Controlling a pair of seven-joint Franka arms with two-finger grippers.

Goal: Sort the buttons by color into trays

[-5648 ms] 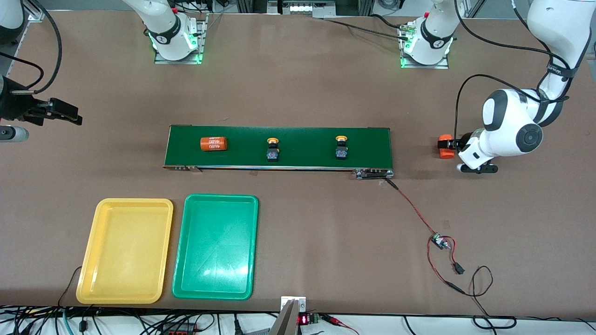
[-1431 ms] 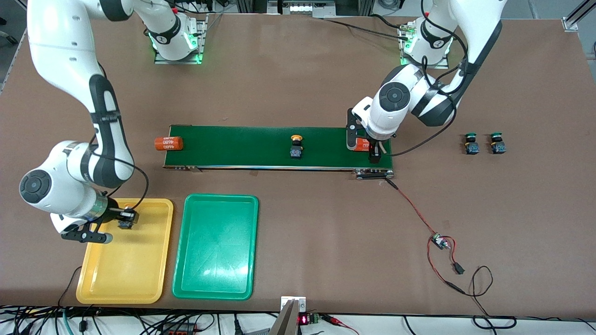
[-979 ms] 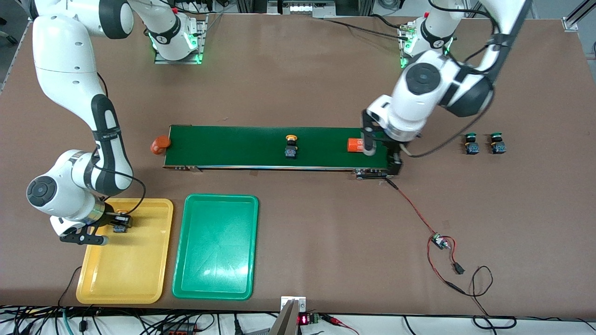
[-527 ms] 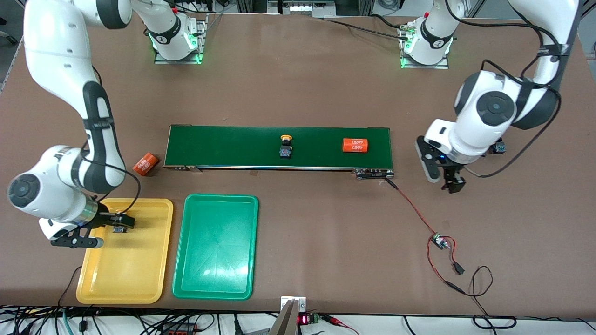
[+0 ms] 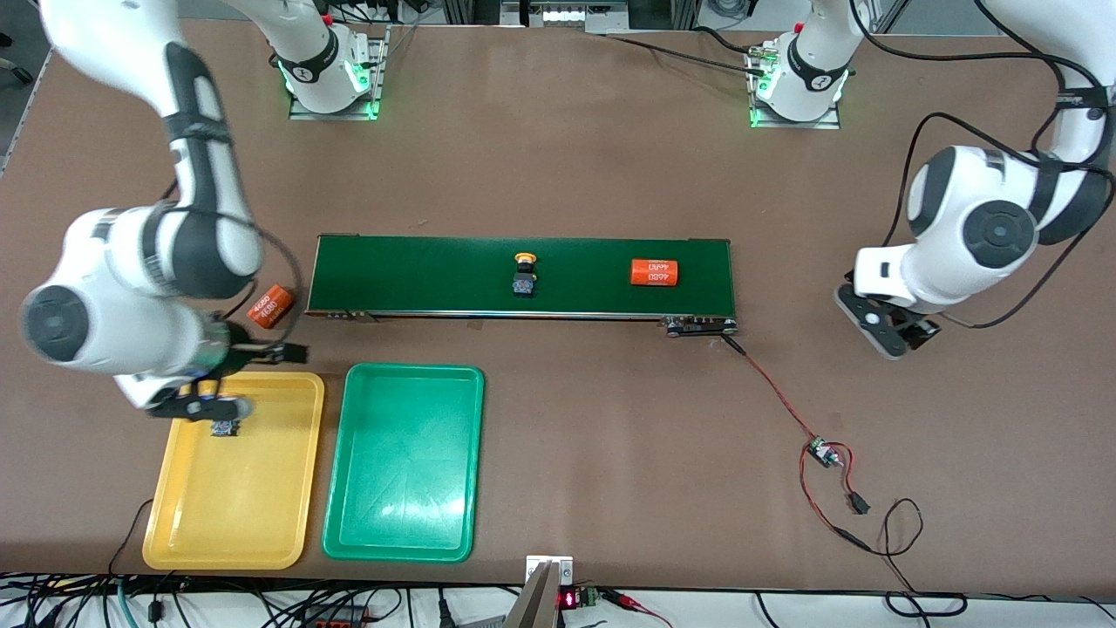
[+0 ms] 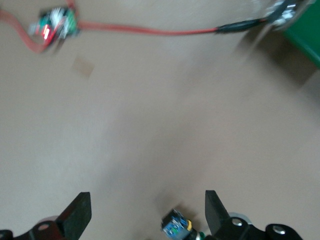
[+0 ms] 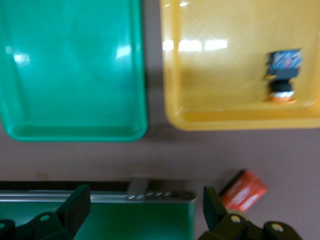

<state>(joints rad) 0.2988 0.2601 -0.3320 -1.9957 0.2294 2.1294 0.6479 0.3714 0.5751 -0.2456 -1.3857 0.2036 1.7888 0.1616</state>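
Note:
My left gripper grabs the green-capped button by its black neck [image 6: 192, 234] next, to bring the button to the conveyor.
A yellow-capped button [image 5: 226, 426] [image 7: 282, 75] lies loose in the yellow tray [image 5: 228, 510] [image 7: 220, 85], next to the green tray [image 5: 405, 462] [image 7: 70, 65]. My right gripper [image 5: 248, 379] [image 7: 145, 207] hangs open and holds nothing, above the gap between that tray and the belt's end. Another yellow-capped button [image 5: 524, 277] rides on the conveyor [image 5: 418, 275]. My left gripper [image 5: 894, 331] [image 6: 147, 215] is open, low over the table at the left arm's end. A green-capped button [image 6: 176, 227] lies between its fingers, close to one of them. In the front view the arm hides it.
One orange cylinder [image 5: 655, 272] lies on the belt. Another [image 5: 271, 307] [image 7: 245, 192] lies on the table just off the belt's end, near the right arm. A small circuit board [image 5: 824, 453] [image 6: 55, 27] with red wires lies nearer the front camera than the left gripper.
My right gripper opened, left the button in the yellow tray and rose toward the belt's end. The left arm swung from the belt down over the green buttons. One cylinder rolled off the belt.

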